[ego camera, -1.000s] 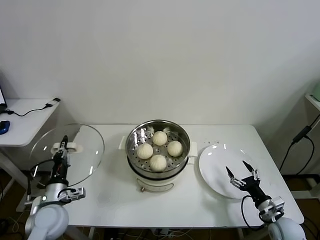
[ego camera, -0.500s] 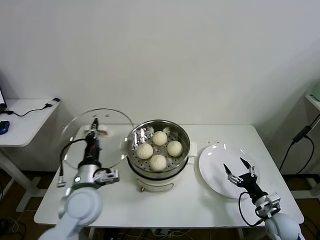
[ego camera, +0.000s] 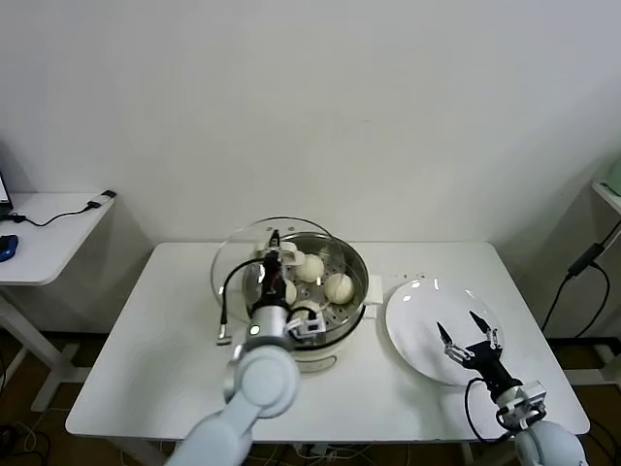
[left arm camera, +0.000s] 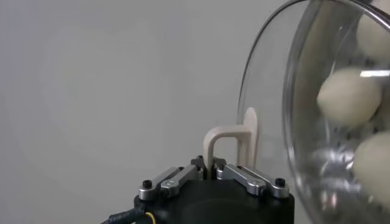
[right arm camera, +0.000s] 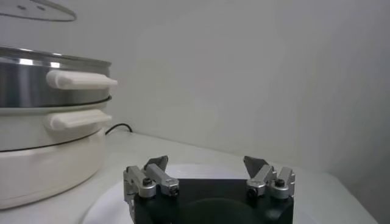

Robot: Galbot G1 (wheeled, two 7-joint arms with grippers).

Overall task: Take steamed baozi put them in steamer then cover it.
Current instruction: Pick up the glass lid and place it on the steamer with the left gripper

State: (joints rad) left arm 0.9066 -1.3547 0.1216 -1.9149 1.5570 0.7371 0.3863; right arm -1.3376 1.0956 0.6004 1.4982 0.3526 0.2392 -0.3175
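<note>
The glass lid's edge hangs out beside the steel steamer's rim, so I need to move the lid over the steamer before my left gripper releases it.
The steel steamer (ego camera: 360, 269) stands mid-table with several cream-white baozi (ego camera: 339, 287) on its tray. My left gripper (ego camera: 276, 254) is shut on the cream handle (left arm camera: 234, 143) of the cover (ego camera: 236, 264), a clear glass lid. It holds the lid tilted above the steamer's left side, partly over the pot. In the left wrist view my left gripper (left arm camera: 211, 170) pinches the handle's leg, and baozi (left arm camera: 348, 96) show through the glass (left arm camera: 268, 103). My right gripper (ego camera: 468, 338) hovers open and empty over the white plate (ego camera: 417, 330).
The right wrist view shows my right gripper (right arm camera: 206, 163) above the plate (right arm camera: 109, 201), the steamer (right arm camera: 36, 79) to one side and the lid's edge (right arm camera: 36, 9) above it. A side desk (ego camera: 49, 233) with cables stands beyond the white table (ego camera: 146, 359).
My left gripper has carried the lid rightward from the table's left side to above the steamer. The right gripper has stayed over the plate.
</note>
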